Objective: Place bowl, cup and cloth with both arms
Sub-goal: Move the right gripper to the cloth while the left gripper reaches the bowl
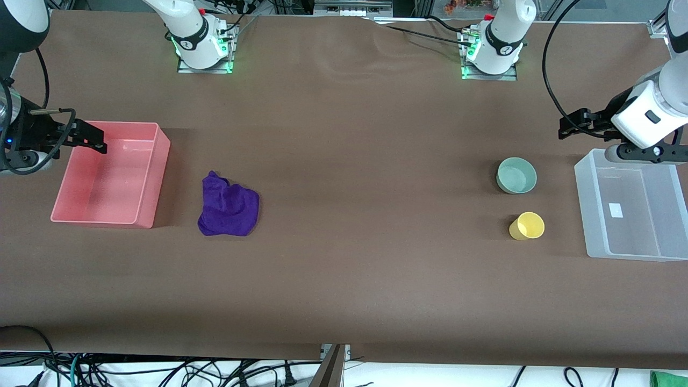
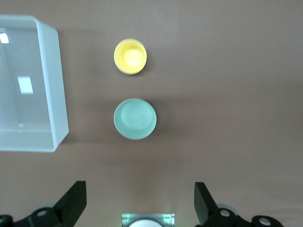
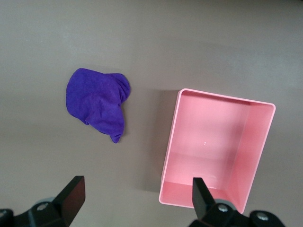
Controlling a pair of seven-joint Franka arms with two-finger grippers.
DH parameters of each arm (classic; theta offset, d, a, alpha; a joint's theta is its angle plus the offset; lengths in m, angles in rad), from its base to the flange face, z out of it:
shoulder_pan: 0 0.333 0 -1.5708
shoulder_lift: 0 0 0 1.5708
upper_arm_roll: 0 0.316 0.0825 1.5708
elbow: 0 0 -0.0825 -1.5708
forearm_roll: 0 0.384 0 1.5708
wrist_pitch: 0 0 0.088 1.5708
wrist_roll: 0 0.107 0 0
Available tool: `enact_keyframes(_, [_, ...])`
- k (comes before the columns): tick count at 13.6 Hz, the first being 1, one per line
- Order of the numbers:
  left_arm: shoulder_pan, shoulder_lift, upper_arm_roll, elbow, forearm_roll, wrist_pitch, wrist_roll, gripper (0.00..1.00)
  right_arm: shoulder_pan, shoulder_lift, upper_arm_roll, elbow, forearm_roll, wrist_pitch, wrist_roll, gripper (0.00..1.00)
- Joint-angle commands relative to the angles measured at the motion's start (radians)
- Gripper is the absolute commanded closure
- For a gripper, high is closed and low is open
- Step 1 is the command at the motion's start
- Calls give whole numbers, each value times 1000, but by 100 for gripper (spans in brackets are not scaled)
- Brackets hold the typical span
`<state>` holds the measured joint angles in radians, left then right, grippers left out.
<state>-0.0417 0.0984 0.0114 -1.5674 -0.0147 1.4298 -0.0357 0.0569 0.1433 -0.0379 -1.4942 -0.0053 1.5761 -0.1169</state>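
Observation:
I need to put the mint-green bowl in the clear bin, so next I need to grab the bowl by its rim (image 1: 516, 158) with my left gripper.
The mint-green bowl (image 1: 516, 175) stands upright toward the left arm's end of the table. The yellow cup (image 1: 527, 225) stands beside it, nearer the front camera. Both show in the left wrist view, the bowl (image 2: 135, 118) and the cup (image 2: 130, 56). The purple cloth (image 1: 228, 206) lies crumpled toward the right arm's end and shows in the right wrist view (image 3: 98, 102). My left gripper (image 1: 565, 127) is open and empty, up in the air beside the clear bin; it also shows in its wrist view (image 2: 139, 191). My right gripper (image 1: 98, 141) is open and empty, high over the pink bin's rim; it also shows in its wrist view (image 3: 137, 187).
A pink bin (image 1: 161, 161) stands empty at the right arm's end, beside the cloth, and shows in the right wrist view (image 3: 170, 142). A clear plastic bin (image 1: 583, 204) stands empty at the left arm's end, beside the bowl and cup, and shows in the left wrist view (image 2: 52, 85).

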Motion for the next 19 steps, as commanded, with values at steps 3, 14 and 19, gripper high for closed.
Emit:
enact_keyframes(3, [75,147,-5,-26,-17,35,68,0,0,-19,24,-122,7,106,13,0])
enact_keyframes(14, [265,236,-11,-534,-235,716,690,0,4,62,158,-578,16,664,229,0])
enact_keyframes(19, [258,297,-17,-620,-289,919,767,51,38,208,158,-635,16,878,296,0])
